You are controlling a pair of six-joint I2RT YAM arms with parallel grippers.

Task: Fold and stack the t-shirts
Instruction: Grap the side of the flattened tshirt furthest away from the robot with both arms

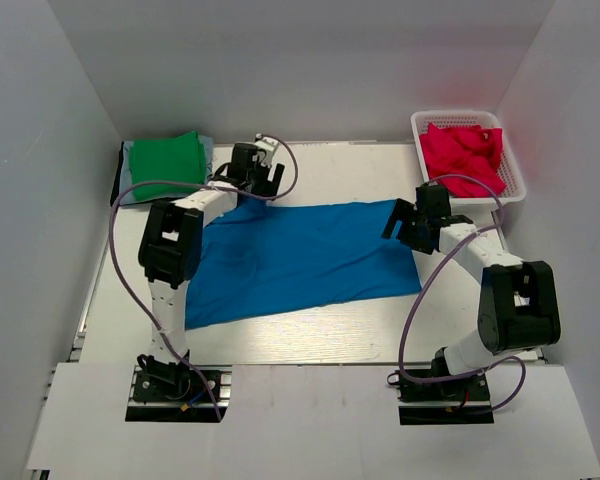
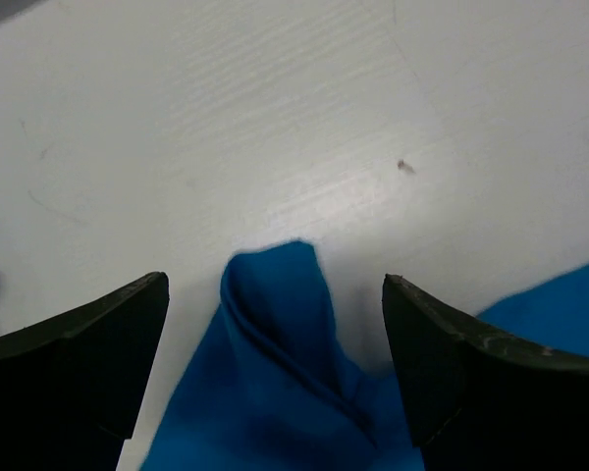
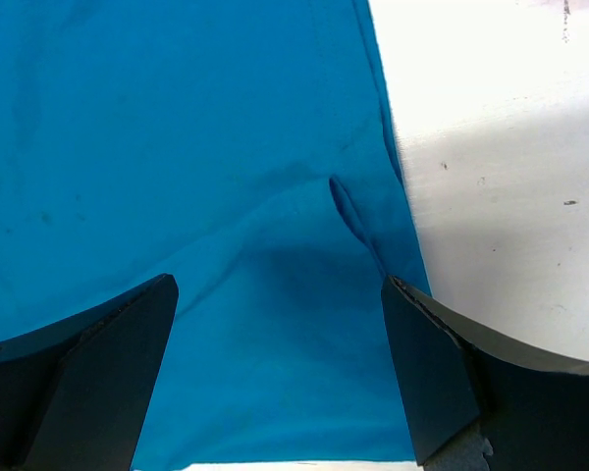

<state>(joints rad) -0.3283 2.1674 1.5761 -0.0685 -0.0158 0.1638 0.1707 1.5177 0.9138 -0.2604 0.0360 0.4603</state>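
Note:
My left gripper will next grab the blue t-shirt's raised fold at its far corner (image 1: 251,205) (image 2: 281,326) to fold the far edge of the blue t-shirt toward the near side.
A bright blue t-shirt (image 1: 305,260) lies spread across the middle of the table. My left gripper (image 1: 257,173) is open above its far left corner; in the left wrist view a raised blue fold (image 2: 275,334) lies between the open fingers (image 2: 461,363). My right gripper (image 1: 410,222) is open above the shirt's far right edge; the right wrist view shows blue cloth (image 3: 226,196) with a small pucker between the fingers (image 3: 442,373). A folded green t-shirt (image 1: 167,158) sits on grey ones at the far left. Crimson-pink t-shirts (image 1: 462,155) fill the basket.
A white mesh basket (image 1: 515,178) stands at the far right corner. White walls enclose the table on three sides. The bare white table (image 1: 350,170) shows behind the blue shirt and along the near edge.

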